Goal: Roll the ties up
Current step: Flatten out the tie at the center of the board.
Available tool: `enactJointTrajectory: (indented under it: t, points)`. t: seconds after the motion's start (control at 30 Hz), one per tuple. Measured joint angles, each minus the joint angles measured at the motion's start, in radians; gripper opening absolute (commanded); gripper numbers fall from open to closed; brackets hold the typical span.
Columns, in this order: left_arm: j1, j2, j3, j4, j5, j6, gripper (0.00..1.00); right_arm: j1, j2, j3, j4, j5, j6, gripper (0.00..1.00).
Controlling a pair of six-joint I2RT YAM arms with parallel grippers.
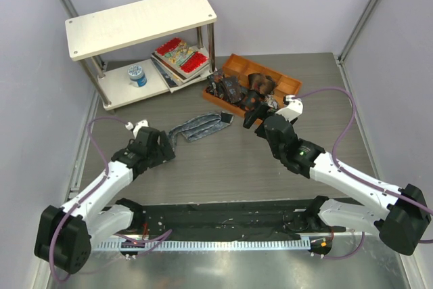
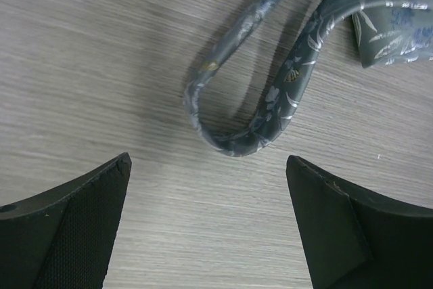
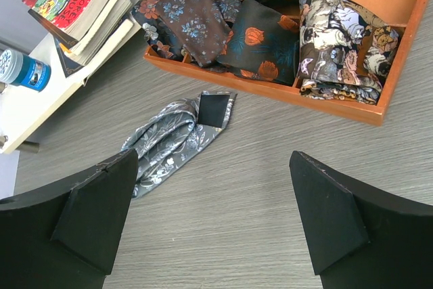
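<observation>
I should next use my left gripper to grab the tie's looped narrow end (image 1: 173, 144) (image 2: 232, 141) and leave the wide end free. Then I can lay the tie straight for rolling.
A grey-blue tie (image 1: 199, 127) with pale speckle lies folded on the table between the arms. Its narrow end loops (image 2: 260, 116) just ahead of my open left gripper (image 2: 208, 164), which hovers over bare table. The tie's wide end (image 3: 177, 137) with its dark back label lies ahead and left of my open right gripper (image 3: 213, 157). Several dark rolled ties (image 3: 260, 38) with red and orange prints fill an orange tray (image 1: 235, 68). In the top view the left gripper (image 1: 166, 143) is at the tie's left end and the right gripper (image 1: 252, 121) is at its right.
A white two-level shelf (image 1: 139, 21) stands at the back left, with red-patterned books (image 1: 179, 55) and a blue-labelled tub (image 1: 137, 74) on its lower level. Grey walls close the sides. A black mat (image 1: 223, 218) lies at the near edge.
</observation>
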State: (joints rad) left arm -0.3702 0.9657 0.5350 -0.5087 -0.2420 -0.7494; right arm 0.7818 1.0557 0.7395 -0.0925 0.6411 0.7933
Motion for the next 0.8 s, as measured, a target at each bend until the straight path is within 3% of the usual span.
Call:
enactJointTrajectory:
  t: [0.23, 0.6, 0.7, 0.8]
  points:
    - [-0.04, 0.082, -0.001, 0.087, 0.028, 0.046, 0.97, 0.0, 0.0, 0.0, 0.0, 0.0, -0.004, 1.0]
    - [-0.048, 0.29, 0.069, 0.108, 0.006, 0.069, 0.9, 0.0, 0.0, 0.0, 0.0, -0.008, -0.005, 1.0]
    - [-0.048, 0.333, 0.105, 0.108, -0.004, 0.078, 0.84, 0.0, 0.0, 0.0, 0.0, -0.008, -0.005, 1.0]
    - [-0.048, 0.368, 0.136, 0.107, -0.018, 0.087, 0.67, 0.0, 0.0, 0.0, 0.0, -0.009, -0.005, 1.0]
